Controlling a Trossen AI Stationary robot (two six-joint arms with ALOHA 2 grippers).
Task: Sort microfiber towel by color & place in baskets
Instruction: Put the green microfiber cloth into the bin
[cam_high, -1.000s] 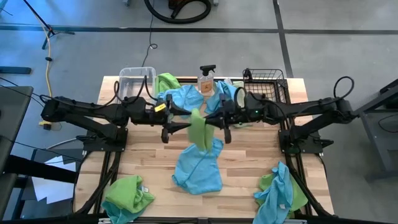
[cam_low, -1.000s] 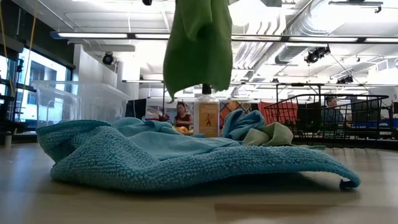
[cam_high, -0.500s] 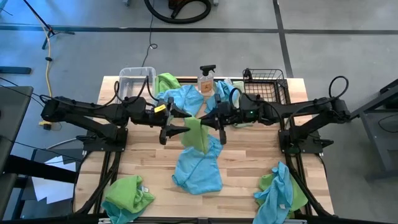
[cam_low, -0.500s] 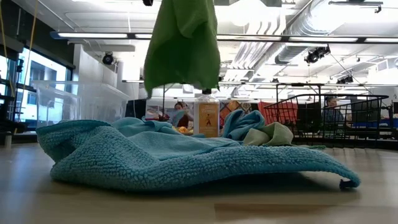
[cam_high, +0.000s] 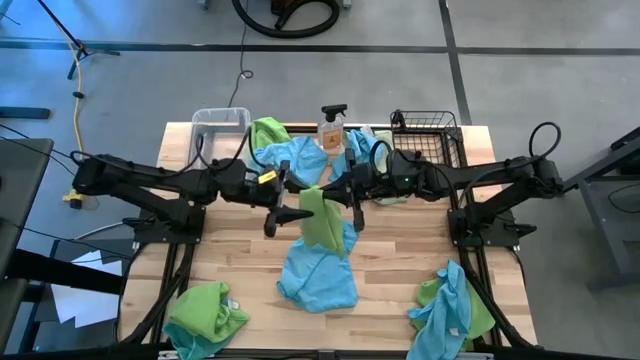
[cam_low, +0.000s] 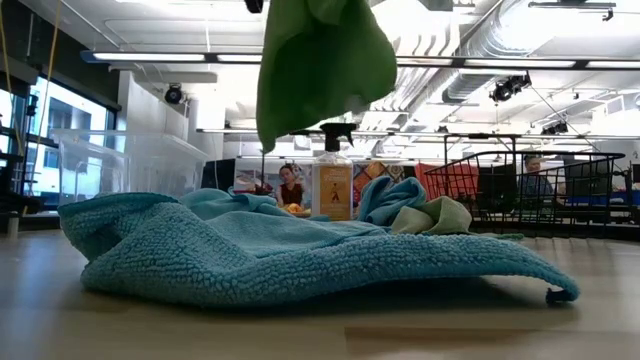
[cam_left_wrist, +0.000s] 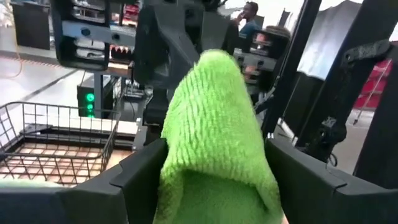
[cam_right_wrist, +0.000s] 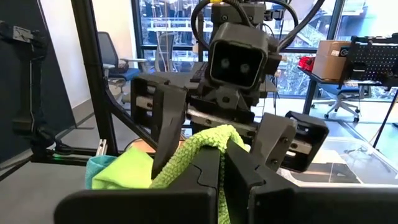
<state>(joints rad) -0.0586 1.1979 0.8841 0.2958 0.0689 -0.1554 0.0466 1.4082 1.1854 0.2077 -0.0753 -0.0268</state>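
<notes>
My left gripper grabs the lime green towel by its bunched fold (cam_high: 319, 200) next, to sort the towel into the clear tub (cam_high: 220, 128).
A lime green microfiber towel (cam_high: 322, 218) hangs over the table's middle, and my right gripper (cam_high: 340, 193) is shut on its top. It shows as a green drape in the low view (cam_low: 320, 70). My left gripper (cam_high: 290, 202) faces the right one, open, with one finger on each side of the towel's top fold (cam_left_wrist: 214, 118). A sky blue towel (cam_high: 320, 270) lies spread on the table below. The clear tub (cam_high: 220, 128) stands at the far left and the black wire basket (cam_high: 430, 135) at the far right. My right gripper pinches the green towel's bunched top fold (cam_right_wrist: 208, 142) between its two fingers, coming level from the table's right. The towel hangs below the fingers, slack and clear of the blue towel. My left gripper's fingers (cam_left_wrist: 146, 168) flank the same fold; I cannot tell whether they touch it.
A spray bottle (cam_high: 333, 128) stands at the far edge between tub and basket, with a heap of blue and green towels (cam_high: 295, 155) beside it. More towels lie near the front left (cam_high: 205, 315) and front right (cam_high: 450, 310).
The green towel has swayed toward the table's front. Its lower edge has bunched and sits a little higher in the low view. My left gripper has edged toward the towel.
</notes>
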